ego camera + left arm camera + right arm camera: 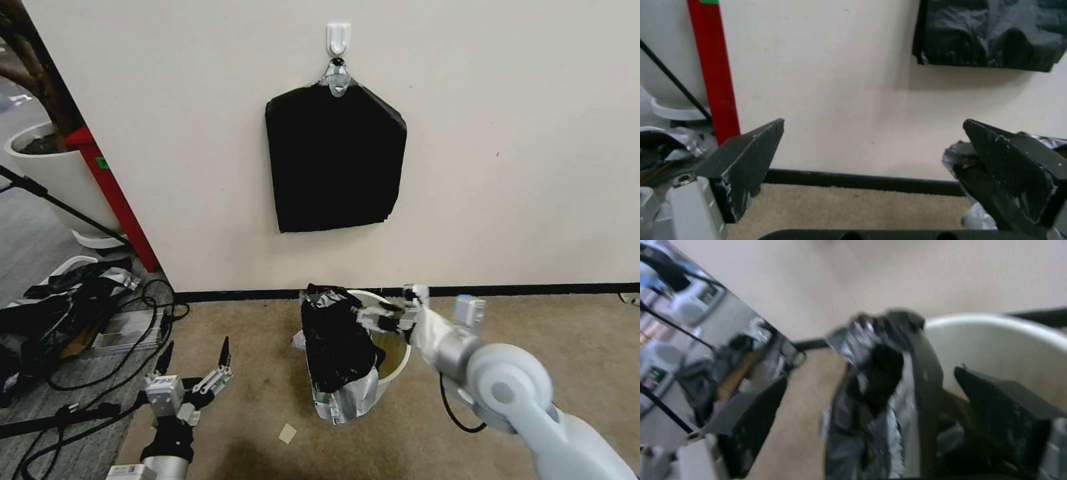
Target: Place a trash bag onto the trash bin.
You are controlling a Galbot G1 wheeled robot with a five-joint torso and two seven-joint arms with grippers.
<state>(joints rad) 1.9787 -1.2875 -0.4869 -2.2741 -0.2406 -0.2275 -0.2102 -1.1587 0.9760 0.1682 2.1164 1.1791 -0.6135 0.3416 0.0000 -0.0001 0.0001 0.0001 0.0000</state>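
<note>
The trash bag has to stretch over the trash bin (393, 363). My right gripper needs to grab the bag by its open edge (343, 296) next.
The cream-white trash bin (393, 363) stands on the carpet close to the wall. The glossy black trash bag (333, 340), patched with silver tape, is bunched over the bin's left rim and hangs down its outer side. My right gripper (378, 317) reaches in over the bin's mouth at the bag's upper edge. In the right wrist view it (871, 375) is open, one finger on each side of the bag (880, 393), beside the bin's rim (996, 323). My left gripper (197, 363) hovers low over the carpet, left of the bin, open (880, 160) and empty.
A flat black five-sided pack (335, 157) hangs from a wall hook above the bin. At the left are a heap among cables (73, 313), a white planter (60, 173) and a red post (113, 193). A paper scrap (287, 433) lies on the carpet.
</note>
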